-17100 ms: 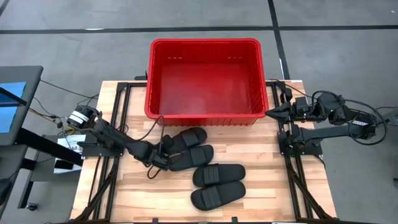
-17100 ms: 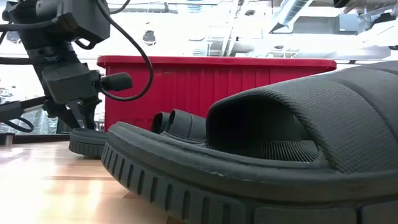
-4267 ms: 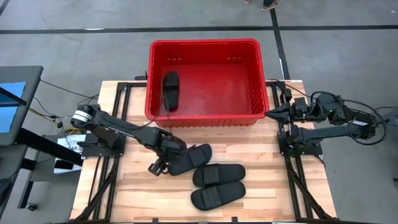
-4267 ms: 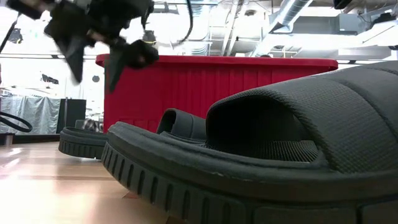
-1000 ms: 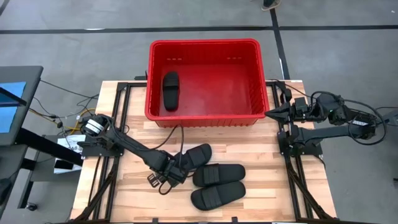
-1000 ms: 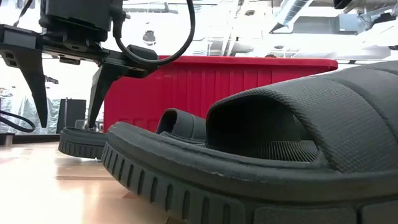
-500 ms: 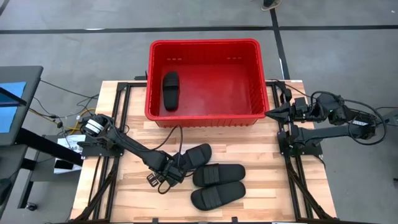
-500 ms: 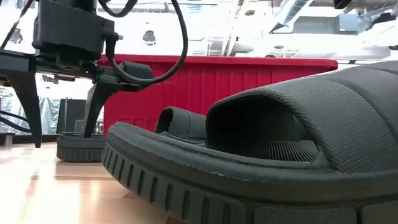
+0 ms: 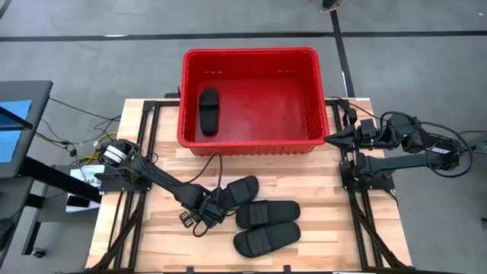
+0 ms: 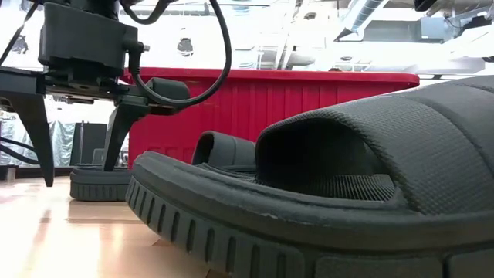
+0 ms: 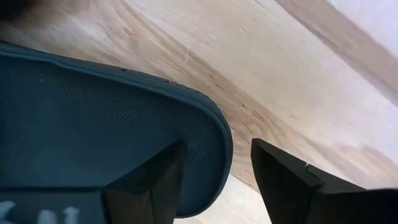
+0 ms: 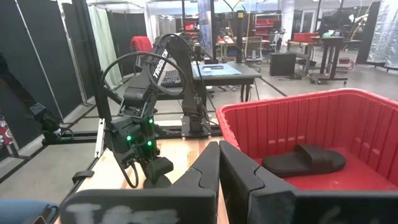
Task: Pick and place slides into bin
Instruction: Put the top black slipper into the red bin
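My left gripper should next grab the slide by its rounded heel rim (image 11: 227, 149), so its strap stays free on the way into the red bin.
One black slide (image 9: 208, 110) lies flat in the red bin (image 9: 251, 52) at the table's far side. Three more slides lie on the wood: one (image 9: 237, 192) nearest the bin, then two (image 9: 268, 214) (image 9: 266, 239) toward the near edge. My left gripper (image 9: 207, 209) is open and low at the left end of the first slide (image 10: 100, 184). One finger is over its footbed (image 11: 93, 124) and the other is outside the sole's rim, over bare wood. My right gripper (image 9: 329, 138) waits shut beside the bin's right near corner. My left gripper (image 11: 216, 146) stands astride the rim of the slide's sole at its rounded end, its fingers pointing down. One finger (image 11: 149, 180) is over the footbed and the other (image 11: 280, 174) over the wood. I cannot tell whether either finger touches the slide, which lies flat on the table.
Black frame rails (image 9: 144, 152) (image 9: 358, 198) run along the table's left and right sides. A cable (image 9: 205, 171) trails from the left arm across the wood in front of the bin. Bare wood (image 9: 152, 236) shows toward the near left. The nearest slide (image 10: 309, 201) fills the low view.
My left gripper has come down at the rounded end of the slide nearest the bin. Its fingers now stand astride the sole's rim and are open. The three slides on the table lie where they were.
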`<state>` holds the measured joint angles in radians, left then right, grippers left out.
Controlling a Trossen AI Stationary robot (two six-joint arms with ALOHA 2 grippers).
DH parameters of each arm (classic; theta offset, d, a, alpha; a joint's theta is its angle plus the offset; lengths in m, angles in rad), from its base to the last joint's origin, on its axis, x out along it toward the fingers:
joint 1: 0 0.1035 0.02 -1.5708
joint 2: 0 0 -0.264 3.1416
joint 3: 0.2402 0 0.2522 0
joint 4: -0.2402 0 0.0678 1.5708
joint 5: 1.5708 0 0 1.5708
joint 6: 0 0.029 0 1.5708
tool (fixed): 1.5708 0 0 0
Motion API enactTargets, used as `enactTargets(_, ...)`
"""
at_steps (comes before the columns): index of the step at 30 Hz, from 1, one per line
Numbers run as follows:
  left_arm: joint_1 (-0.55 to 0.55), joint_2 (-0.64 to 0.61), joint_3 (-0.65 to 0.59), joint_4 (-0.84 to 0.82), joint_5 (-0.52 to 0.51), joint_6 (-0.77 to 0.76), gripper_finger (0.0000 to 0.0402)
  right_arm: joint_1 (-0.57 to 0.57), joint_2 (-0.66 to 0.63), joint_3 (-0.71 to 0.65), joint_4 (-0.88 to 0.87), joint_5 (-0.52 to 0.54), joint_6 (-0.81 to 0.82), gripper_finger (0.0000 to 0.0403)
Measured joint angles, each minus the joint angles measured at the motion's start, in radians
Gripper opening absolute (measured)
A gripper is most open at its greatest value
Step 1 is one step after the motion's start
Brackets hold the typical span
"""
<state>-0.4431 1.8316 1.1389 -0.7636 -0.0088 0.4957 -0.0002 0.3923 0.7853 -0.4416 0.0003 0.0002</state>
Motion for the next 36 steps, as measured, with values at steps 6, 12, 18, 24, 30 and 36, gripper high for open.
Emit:
enactTargets(6,0.0,-0.002,-0.022,0.021,-0.012,0.049,0.0094,0.0,0.0,0.0,0.0,0.0,0.0,0.0)
enactTargets(12,-0.001,-0.001,-0.023,0.02,-0.013,0.05,0.0013,0.0,0.0,0.0,0.0,0.0,0.0,0.0)
enactTargets(18,-0.001,0.0,-0.024,0.02,-0.015,0.049,0.0005,0.0,0.0,0.0,0.0,0.0,0.0,0.0)
enactTargets(24,-0.001,0.001,-0.023,0.017,-0.015,0.04,0.0002,0.0,0.0,0.0,0.0,0.0,0.0,0.0)
enactTargets(30,-0.008,0.007,0.019,-0.057,-0.04,0.017,0.0001,0.0,0.0,0.0,0.0,0.0,0.0,0.0)
enactTargets(36,-0.025,0.008,0.071,-0.159,-0.061,-0.004,0.0,0.0,0.0,0.0,0.0,0.0,0.0,0.0)
